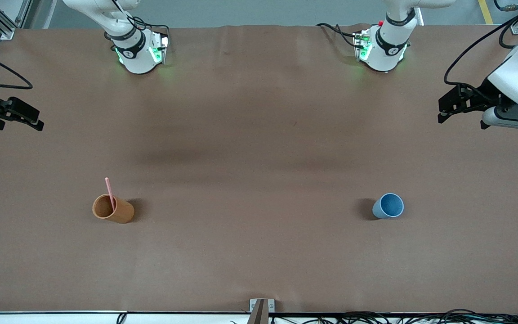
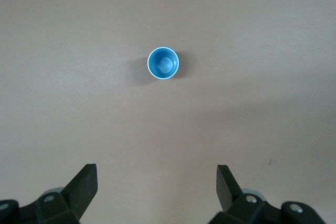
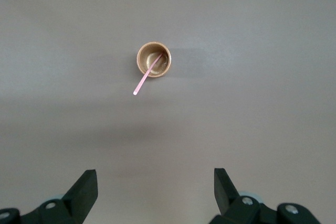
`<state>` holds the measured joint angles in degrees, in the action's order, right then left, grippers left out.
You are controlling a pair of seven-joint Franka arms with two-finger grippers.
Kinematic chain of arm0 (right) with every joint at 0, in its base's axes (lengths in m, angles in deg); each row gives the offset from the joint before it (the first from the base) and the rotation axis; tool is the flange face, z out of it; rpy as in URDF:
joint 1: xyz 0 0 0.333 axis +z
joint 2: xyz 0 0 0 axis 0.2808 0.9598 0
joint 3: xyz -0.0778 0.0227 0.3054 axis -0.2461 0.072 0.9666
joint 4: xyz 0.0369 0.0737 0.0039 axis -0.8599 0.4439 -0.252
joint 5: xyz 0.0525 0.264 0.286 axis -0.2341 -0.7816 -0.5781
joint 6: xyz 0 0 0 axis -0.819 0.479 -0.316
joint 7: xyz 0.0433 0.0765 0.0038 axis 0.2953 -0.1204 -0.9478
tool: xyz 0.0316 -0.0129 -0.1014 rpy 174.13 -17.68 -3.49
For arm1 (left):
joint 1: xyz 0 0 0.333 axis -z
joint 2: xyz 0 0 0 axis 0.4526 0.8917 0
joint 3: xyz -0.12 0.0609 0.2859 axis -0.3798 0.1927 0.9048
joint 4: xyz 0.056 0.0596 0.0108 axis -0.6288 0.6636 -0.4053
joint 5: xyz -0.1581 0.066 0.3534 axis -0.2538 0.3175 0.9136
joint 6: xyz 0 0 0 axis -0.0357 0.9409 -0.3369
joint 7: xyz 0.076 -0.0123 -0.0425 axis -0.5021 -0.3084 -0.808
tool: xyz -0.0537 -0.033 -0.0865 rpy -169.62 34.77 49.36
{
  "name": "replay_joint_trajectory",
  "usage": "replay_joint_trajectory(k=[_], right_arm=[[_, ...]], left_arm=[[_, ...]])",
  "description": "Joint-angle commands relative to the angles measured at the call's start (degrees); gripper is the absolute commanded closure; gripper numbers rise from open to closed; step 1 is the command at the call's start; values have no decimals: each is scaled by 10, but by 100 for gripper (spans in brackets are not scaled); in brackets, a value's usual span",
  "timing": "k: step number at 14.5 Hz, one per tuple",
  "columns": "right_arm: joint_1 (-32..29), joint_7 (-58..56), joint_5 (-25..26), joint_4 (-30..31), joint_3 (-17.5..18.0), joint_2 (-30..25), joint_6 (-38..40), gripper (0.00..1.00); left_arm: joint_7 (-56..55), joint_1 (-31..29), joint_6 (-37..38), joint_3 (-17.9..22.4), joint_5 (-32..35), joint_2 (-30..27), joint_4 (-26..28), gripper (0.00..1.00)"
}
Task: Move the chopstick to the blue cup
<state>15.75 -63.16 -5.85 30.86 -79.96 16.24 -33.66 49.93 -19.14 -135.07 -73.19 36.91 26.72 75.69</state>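
My left gripper takes the blue cup by its rim next, so the cup's opening stays free to receive the chopstick.
The pale-pink chopstick stands leaning in the orange-brown cup, toward the right arm's end of the table. In the right wrist view the chopstick pokes out over the rim of that cup. The blue cup stands upright and empty toward the left arm's end, and also shows in the left wrist view. My left gripper is open and empty, high above the table's left-arm end. My right gripper is open and empty, high above the right-arm end.
The brown table cover carries only the two cups. The arm bases stand along the edge farthest from the front camera. A small bracket and cables lie at the nearest edge.
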Motion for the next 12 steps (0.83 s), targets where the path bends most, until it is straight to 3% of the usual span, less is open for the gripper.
replay_joint_trajectory(k=[1,7,10,12], right_arm=[[3,0,6,2,-1,-6,1,2],[1,4,3,2,-1,-6,-1,1],[1,4,1,2,-2,-6,-3,1],[4,4,1,10,-1,-6,-22,1]], left_arm=[[9,-3,5,-1,-11,0,-9,0],[11,-3,5,1,-11,4,-9,0],[11,-10,-17,4,-13,48,-9,0],[12,-14,-70,6,-12,96,-2,0]])
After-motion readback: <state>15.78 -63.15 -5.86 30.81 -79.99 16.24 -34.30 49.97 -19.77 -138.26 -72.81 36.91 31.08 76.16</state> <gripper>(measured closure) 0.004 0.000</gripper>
